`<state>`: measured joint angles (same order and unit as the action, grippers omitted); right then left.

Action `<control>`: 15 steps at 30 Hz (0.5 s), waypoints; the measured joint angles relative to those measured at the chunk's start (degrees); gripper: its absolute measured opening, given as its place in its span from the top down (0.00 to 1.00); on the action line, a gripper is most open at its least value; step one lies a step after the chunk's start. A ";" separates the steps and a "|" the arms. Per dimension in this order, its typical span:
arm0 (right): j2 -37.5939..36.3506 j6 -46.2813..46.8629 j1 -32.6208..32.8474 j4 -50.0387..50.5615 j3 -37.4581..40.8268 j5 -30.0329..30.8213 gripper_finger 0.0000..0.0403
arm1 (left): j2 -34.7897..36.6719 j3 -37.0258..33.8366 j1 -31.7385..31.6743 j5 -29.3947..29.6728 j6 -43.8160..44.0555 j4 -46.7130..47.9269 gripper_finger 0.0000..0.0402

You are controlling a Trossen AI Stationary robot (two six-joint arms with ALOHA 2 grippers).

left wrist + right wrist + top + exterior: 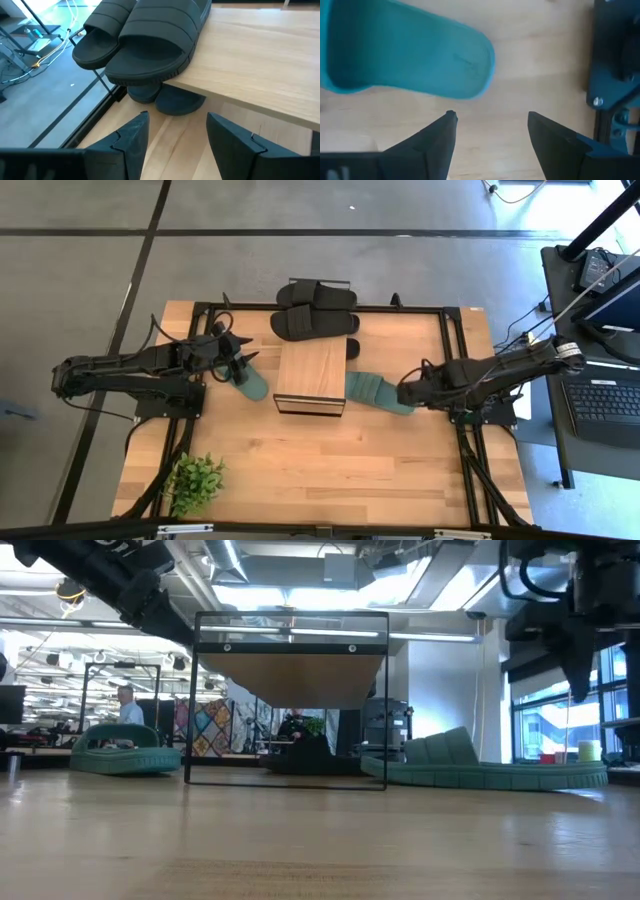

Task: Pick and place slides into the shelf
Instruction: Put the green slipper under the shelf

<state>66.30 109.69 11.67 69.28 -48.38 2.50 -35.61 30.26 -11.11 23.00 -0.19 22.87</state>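
Note:
The green slide needs to go under the shelf (311, 370), so my right gripper should grab the green slide's rounded end (406, 407) next.
The shelf (311, 370) stands mid-table, and two black slides (316, 323) (318, 293) lie on the far end of its plank top (260, 55). More dark slides (170, 100) rest on the table under that end. One green slide (252, 384) lies flat on the table left of the shelf, another (374, 391) right of it. My left gripper (177, 117) hangs open above the left green slide, pointing toward the shelf. My right gripper (490, 116) points down, open, over bare table beside the right green slide's end (445, 60).
A small potted plant (195, 480) stands near the table's front left corner. Black frame rails (462, 370) run along the table's edges, and one shows close to my right gripper (615, 75). A laptop (605, 395) sits on a stand off the right side.

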 joint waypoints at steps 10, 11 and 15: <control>2.97 8.66 2.81 -1.24 2.23 3.00 0.40 | 0.00 0.00 0.00 0.00 0.02 0.28 0.53; 2.90 8.86 2.81 -2.33 3.40 3.00 0.40 | 0.02 0.00 0.00 0.00 0.06 0.54 0.53; 1.30 10.11 2.81 -10.13 9.14 3.04 0.40 | 0.01 0.00 0.00 0.00 0.07 0.98 0.53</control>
<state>67.61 119.79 14.48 59.16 -39.24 5.54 -35.60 30.26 -11.11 23.00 -0.12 23.86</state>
